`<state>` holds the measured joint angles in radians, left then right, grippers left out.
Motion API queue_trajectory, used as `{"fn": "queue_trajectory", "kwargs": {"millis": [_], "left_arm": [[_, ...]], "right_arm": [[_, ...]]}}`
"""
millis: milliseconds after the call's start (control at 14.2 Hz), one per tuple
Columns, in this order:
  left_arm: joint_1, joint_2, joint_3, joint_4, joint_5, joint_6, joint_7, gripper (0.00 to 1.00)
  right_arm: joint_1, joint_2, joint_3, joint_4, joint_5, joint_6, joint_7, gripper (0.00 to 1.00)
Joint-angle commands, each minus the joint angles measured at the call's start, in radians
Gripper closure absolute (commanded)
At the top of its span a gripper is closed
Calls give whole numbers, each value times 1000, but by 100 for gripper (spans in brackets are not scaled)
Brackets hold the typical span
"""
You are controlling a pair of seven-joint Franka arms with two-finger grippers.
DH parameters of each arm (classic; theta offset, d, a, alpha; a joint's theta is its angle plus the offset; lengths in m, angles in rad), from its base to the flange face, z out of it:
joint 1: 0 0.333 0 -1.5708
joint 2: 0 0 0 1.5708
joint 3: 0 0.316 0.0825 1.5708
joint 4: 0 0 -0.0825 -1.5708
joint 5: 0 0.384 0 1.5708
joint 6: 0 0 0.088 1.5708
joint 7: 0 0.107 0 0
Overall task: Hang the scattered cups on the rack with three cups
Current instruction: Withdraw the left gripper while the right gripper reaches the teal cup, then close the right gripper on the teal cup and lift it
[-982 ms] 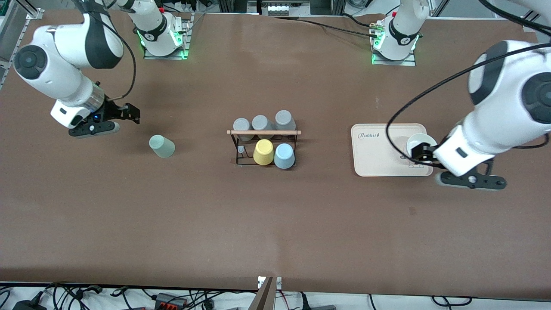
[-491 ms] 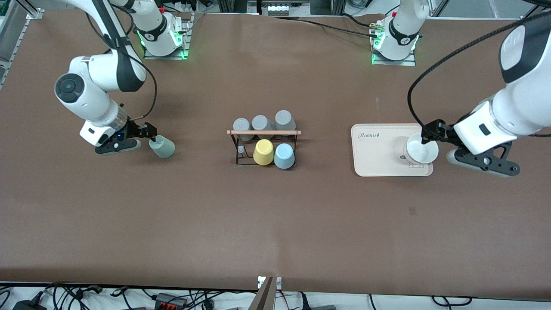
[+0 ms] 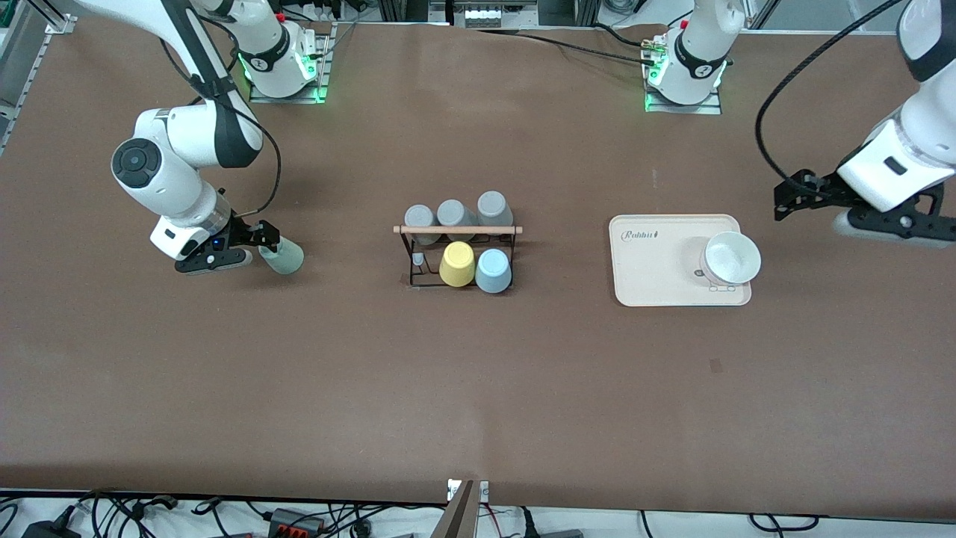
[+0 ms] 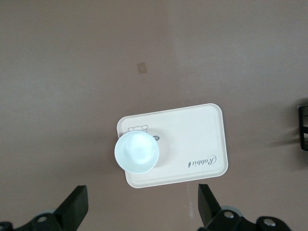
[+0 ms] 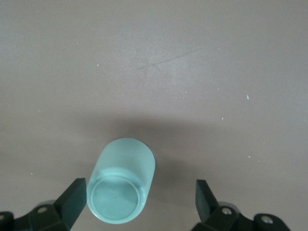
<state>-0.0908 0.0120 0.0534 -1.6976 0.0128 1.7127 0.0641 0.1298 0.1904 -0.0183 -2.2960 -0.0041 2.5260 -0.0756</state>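
Observation:
The robot's right gripper isn't ready to close on the pale sage-green cup yet: its fingers stop short of the cup's sides, so it needs to move down about 5 cm first.
The pale sage-green cup (image 3: 282,255) stands upside down on the table toward the right arm's end. My right gripper (image 3: 263,237) is open and still too high to grip the cup. In the right wrist view the cup (image 5: 122,185) shows beyond the gap between the open fingers (image 5: 74,202), nearer to one of them, and my right gripper (image 5: 140,204) does not grip it. The light blue cup (image 3: 493,270) sits upside down on the black wire rack (image 3: 457,230) beside the yellow cup (image 3: 457,264). My left gripper (image 3: 784,200) is open and empty in the air, past the tray toward the left arm's end, and it shows open in the left wrist view (image 4: 142,209).
Three grey cups (image 3: 454,214) sit on the rack's row farther from the front camera. A cream tray (image 3: 650,269) holds a white bowl (image 3: 732,258) toward the left arm's end; the left wrist view shows the tray (image 4: 192,144) and bowl (image 4: 136,152).
My right gripper has come down and over toward the sage-green cup, with its fingers still short of the cup's sides. My left gripper has drawn away from the bowl on the tray.

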Motion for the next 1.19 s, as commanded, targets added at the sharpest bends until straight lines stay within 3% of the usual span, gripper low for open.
{"fn": "queue_trajectory", "kwargs": {"millis": [0,351,1053,1123], "left_arm": [[-3,-47,25,-43,-11,24,10,0],[39,-29,25,12,-2,-62,19,0],[39,-33,22,32,-4,-94,6,0],[39,-33,20,32,-4,-94,6,0]], "right_arm": [[10,6,1,-46,-4,85,42,0],[22,26,15,-63,-4,117,92,0],[22,63,15,-85,-4,183,94,0],[22,63,15,-85,-2,183,94,14]]}}
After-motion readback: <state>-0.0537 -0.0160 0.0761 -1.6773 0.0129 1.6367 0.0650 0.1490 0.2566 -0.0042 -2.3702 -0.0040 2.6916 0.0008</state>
